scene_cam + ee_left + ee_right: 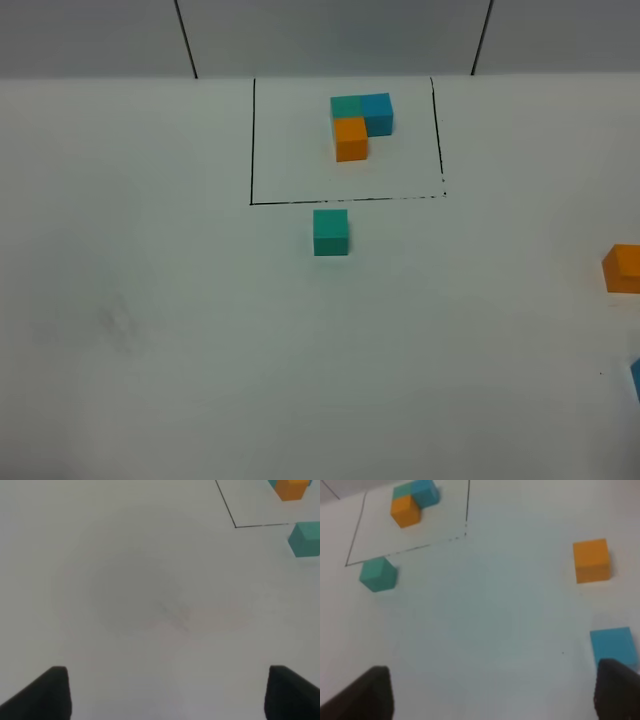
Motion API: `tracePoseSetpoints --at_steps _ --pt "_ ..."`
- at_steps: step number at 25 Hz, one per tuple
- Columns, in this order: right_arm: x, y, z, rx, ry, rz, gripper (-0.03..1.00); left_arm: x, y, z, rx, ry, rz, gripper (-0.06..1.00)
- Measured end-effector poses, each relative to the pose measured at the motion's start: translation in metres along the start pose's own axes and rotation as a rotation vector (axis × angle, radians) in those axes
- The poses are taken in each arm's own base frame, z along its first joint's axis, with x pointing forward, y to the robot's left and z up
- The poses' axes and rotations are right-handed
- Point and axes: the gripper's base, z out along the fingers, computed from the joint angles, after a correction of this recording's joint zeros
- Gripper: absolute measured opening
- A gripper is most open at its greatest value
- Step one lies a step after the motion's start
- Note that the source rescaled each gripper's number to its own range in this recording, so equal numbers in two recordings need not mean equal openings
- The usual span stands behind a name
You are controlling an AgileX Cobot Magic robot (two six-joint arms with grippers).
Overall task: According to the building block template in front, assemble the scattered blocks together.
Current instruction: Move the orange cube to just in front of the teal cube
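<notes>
My right gripper grips the loose orange cube's opposite sides next, to join the loose orange cube (623,268) to the loose teal cube (331,232).
The building block template (360,122) is an L of teal, blue and orange cubes inside a thin black drawn frame at the far middle of the table. It also shows in the right wrist view (412,502). The loose teal cube (331,232) sits just in front of the frame's near line. The loose orange cube (623,268) and the loose blue cube (636,378) lie at the right edge. My left gripper (167,700) is open and empty over bare table, with the teal cube (305,539) far off. My right gripper (490,695) is open and empty, with the blue cube (614,647) by one finger and the orange cube (591,560) beyond.
The white table (150,330) is backed by a grey wall with two dark vertical lines. The black frame line (340,201) runs just behind the teal cube. Neither arm shows in the exterior high view.
</notes>
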Motion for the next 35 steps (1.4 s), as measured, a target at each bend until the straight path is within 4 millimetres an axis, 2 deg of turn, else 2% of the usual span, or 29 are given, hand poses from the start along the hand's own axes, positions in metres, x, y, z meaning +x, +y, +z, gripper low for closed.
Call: tracePoseSetpoints --at_steps 4,8,10,13,17,28,35 --pt "-0.035 0.004 0.039 0.075 0.201 -0.002 0.74 0.0 0.0 0.0 0.0 0.0 0.0 0.72" --pt "-0.063 0.003 0.1 0.149 0.421 -0.023 0.89 0.0 0.0 0.0 0.0 0.0 0.0 0.72" --pt "-0.068 -0.001 0.134 0.188 0.519 -0.031 0.94 0.0 0.0 0.0 0.0 0.001 0.0 0.72" --pt "-0.073 -0.014 0.174 0.242 0.586 -0.02 0.97 0.0 0.0 0.0 0.0 0.001 0.0 0.72" --pt "-0.073 -0.04 0.213 0.291 0.601 0.024 0.98 0.0 0.0 0.0 0.0 0.001 0.0 0.72" --pt "-0.09 -0.067 0.292 0.279 0.671 -0.045 0.97 0.0 0.0 0.0 0.0 0.001 0.0 0.72" --pt "-0.073 -0.091 0.309 0.289 0.759 -0.046 0.94 0.0 0.0 0.0 0.0 0.001 0.0 0.72"
